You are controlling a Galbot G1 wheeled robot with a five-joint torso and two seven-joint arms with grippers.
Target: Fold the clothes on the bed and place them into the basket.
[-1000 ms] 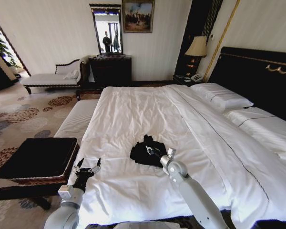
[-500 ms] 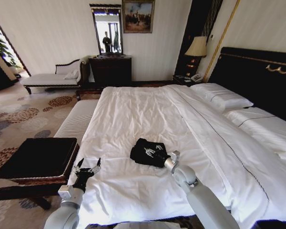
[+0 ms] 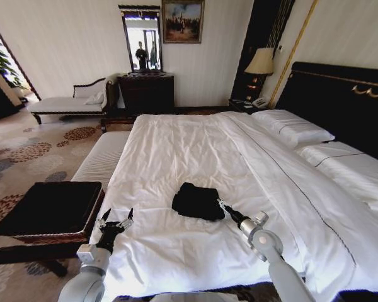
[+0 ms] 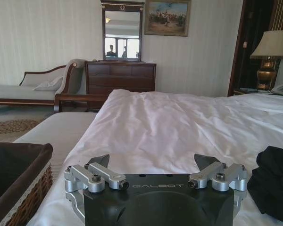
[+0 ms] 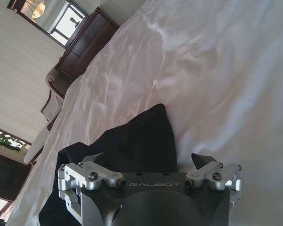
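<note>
My left gripper should next pinch the folded bundle by its thin edge facing the basket, because the bundle is wider than my open fingers.
The clothes [image 3: 198,201], a black T-shirt, lie in a compact folded bundle on the white bed [image 3: 195,145], near its front edge. No lettering shows on them. My right gripper [image 3: 223,206] is open just off the bundle's right edge, holding nothing. In the right wrist view the clothes [image 5: 140,136] lie right beyond the spread fingers of the right gripper [image 5: 148,161]. My left gripper [image 3: 116,221] hovers open at the bed's left edge, beside the basket [image 3: 87,220]. The left wrist view shows the left gripper [image 4: 153,162], the basket's wicker wall [image 4: 34,197] and the clothes [image 4: 273,183].
A long white-cushioned bench [image 3: 102,157] runs along the bed's left side behind the basket. Pillows [image 3: 293,129] and the black headboard [image 3: 340,100] are on the right. A chaise [image 3: 66,104], dresser [image 3: 146,93] and lamp [image 3: 260,63] stand by the far wall.
My right gripper let go of the shirt and drew back to the right and toward me. The shirt settled into a flat fold with its lettering hidden. The left arm stayed still.
</note>
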